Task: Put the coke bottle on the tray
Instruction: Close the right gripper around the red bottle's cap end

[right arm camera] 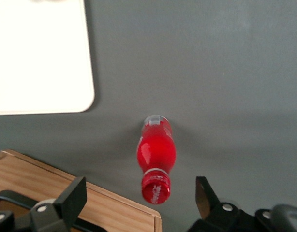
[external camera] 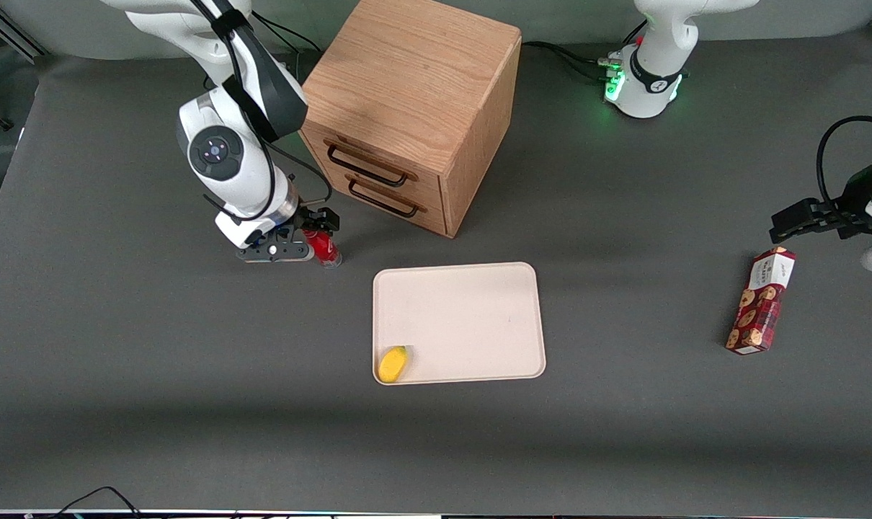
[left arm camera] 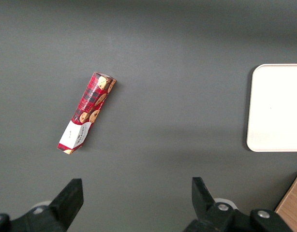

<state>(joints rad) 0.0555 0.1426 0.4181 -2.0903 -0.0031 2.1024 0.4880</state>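
The coke bottle goes on the tray: my right gripper should next grab its red cap [right arm camera: 156, 187].
The coke bottle [external camera: 326, 249] is small and red with a red cap; it stands upright on the dark table, close in front of the cabinet's drawers. In the right wrist view the bottle [right arm camera: 156, 157] shows from above, cap toward the camera. My right gripper [external camera: 300, 232] is open and hangs over the bottle; its two fingers stand wide apart on either side of the cap [right arm camera: 155, 188] without touching it. The cream-beige tray [external camera: 472, 288] lies flat on the table, nearer the front camera than the cabinet. One rounded corner of it shows in the right wrist view [right arm camera: 66, 92].
A wooden drawer cabinet [external camera: 414, 108] with two dark handles stands close beside the gripper. A small yellow object [external camera: 393, 364] lies in a near corner of the tray. A red-and-white cookie box [external camera: 762, 300] lies toward the parked arm's end of the table.
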